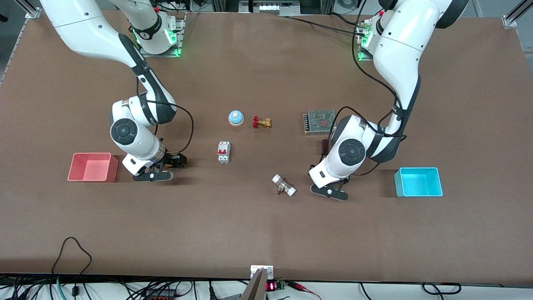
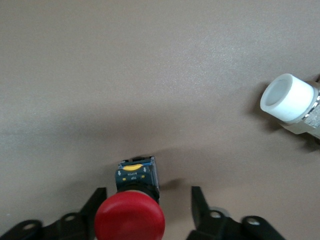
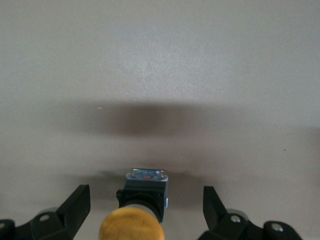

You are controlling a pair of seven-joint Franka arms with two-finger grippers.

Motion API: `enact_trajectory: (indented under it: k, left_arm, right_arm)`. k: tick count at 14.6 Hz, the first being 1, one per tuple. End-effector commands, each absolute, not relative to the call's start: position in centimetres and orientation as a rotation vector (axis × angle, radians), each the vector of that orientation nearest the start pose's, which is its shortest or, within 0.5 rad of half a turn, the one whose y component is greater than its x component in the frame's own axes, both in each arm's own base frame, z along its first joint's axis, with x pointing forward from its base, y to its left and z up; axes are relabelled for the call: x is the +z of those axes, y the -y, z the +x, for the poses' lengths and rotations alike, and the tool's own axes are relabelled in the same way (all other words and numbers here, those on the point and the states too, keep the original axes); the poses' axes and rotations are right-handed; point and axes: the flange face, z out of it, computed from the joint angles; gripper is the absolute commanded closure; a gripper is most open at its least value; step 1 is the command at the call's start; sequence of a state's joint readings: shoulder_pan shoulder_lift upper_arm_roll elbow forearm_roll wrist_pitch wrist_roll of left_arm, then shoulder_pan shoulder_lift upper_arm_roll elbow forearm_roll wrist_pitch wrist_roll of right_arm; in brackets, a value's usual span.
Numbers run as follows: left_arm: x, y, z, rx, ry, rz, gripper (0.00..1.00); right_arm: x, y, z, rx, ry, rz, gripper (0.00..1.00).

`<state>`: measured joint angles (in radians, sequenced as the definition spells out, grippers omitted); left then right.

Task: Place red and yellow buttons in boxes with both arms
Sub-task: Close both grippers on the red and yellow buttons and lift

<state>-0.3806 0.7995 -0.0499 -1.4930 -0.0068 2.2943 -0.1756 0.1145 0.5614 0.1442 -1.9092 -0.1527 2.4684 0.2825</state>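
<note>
The fingers are beside the button on the tabletop in the right wrist view, so I should close my right gripper on the yellow button's black body now.
The red button lies on the table between the open fingers of my left gripper, closer to one finger. In the front view this gripper is low over the table beside the cyan box and hides the button. The yellow button lies between the open fingers of my right gripper with a gap on both sides. In the front view the right gripper is low beside the pink-red box and hides that button. Both boxes are empty.
A white-capped metal fitting lies close to the left gripper and shows in the left wrist view. A circuit breaker, a blue bell, a brass valve with red handle and a mesh-topped power supply sit mid-table.
</note>
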Motion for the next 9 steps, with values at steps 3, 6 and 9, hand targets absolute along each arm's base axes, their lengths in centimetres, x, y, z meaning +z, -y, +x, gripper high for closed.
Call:
enact_trajectory:
  k: [3,6,9]
  left_arm:
    - [21.2,28.3,66.5,-0.026,-0.349,-3.143,0.88]
    - [26.9,26.0,67.3,0.026,-0.297,-3.108,0.88]
    - [32.2,20.7,67.9,0.104,-0.176,-3.053,0.88]
  right_arm:
    - [20.6,-15.9,60.6,-0.038,0.112,-3.161,0.20]
    - [20.2,-16.0,60.5,-0.030,0.119,-3.163,0.48]
    - [19.9,-15.9,60.5,-0.029,0.116,-3.162,0.72]
